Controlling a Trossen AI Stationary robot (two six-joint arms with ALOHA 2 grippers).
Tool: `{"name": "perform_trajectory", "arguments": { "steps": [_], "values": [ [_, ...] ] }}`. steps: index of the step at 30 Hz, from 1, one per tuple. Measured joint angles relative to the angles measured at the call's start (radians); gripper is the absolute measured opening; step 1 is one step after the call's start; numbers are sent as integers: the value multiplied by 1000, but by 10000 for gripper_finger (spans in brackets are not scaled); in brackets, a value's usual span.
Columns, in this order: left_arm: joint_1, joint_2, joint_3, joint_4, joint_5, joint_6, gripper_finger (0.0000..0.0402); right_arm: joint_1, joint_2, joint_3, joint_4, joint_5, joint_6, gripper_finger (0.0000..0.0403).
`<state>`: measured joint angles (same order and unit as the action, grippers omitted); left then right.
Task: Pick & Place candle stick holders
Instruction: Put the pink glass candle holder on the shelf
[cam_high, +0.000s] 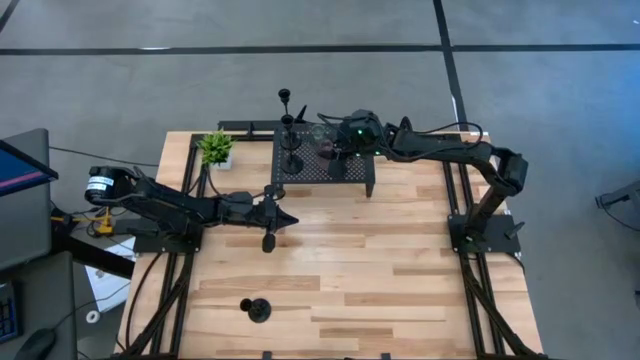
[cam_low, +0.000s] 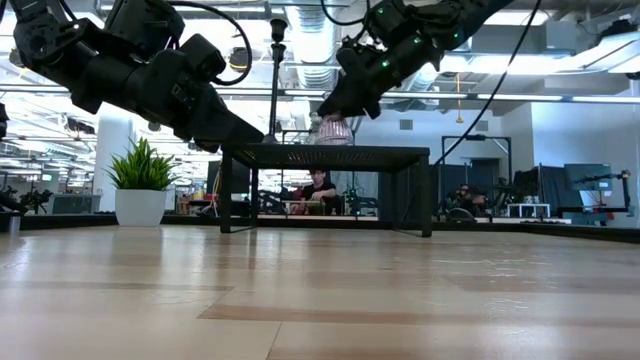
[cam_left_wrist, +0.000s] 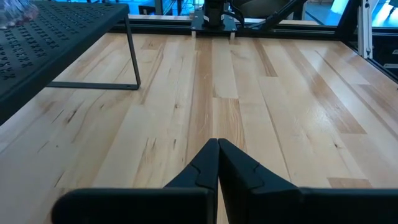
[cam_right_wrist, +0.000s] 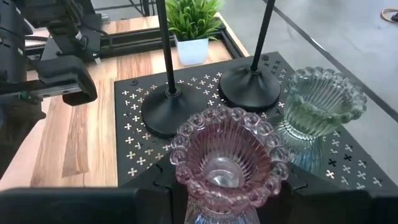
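Observation:
It's too early to open my right gripper, and the pinkish holder should be lowered a little further first, since it is still held just above the perforated stand next to the greenish holder.
The pinkish translucent holder (cam_right_wrist: 227, 158) is at the black perforated stand (cam_high: 350, 178) between the fingers of my right gripper (cam_high: 331, 150), which is shut on it. The greenish-grey holder (cam_right_wrist: 322, 99) and two black stemmed holders (cam_right_wrist: 166, 112) (cam_right_wrist: 250, 87) stand on their bases on the stand. A third black holder (cam_high: 258, 310) is on the table near the front left. My left gripper (cam_high: 290, 217) is shut and empty, hovering over the table in front of the stand's left end; it also shows in its wrist view (cam_left_wrist: 217, 155). My right gripper has the pinkish holder between its two fingers, one on each side of its body below the beaded rim (cam_right_wrist: 186, 140). The rim hides the exact places of touch. The fingers slant down from the table's right. The holder is upright, its base at the stand's top (cam_low: 335, 140); touching or just above, I cannot tell.
A small green potted plant (cam_high: 216, 148) stands at the far left, beside the stand. The stand's legs (cam_left_wrist: 134, 56) rise from the table at the back middle. Bare wood lies in the middle and at the right front. A person (cam_low: 318, 190) sits in the room beyond the table.

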<state>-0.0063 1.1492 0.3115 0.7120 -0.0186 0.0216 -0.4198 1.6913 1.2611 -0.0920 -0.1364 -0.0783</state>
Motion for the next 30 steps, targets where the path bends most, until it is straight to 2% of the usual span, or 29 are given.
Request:
{"name": "perform_trajectory", "arguments": {
  "steps": [8, 30],
  "values": [
    [0, 0, 0, 0, 0, 0, 8, 0, 0, 0, -37, 1, 1, 125],
    [0, 0, 0, -1, 0, 0, 8, 2, 0, 0, -61, 2, 27, 156]
  ]
}}
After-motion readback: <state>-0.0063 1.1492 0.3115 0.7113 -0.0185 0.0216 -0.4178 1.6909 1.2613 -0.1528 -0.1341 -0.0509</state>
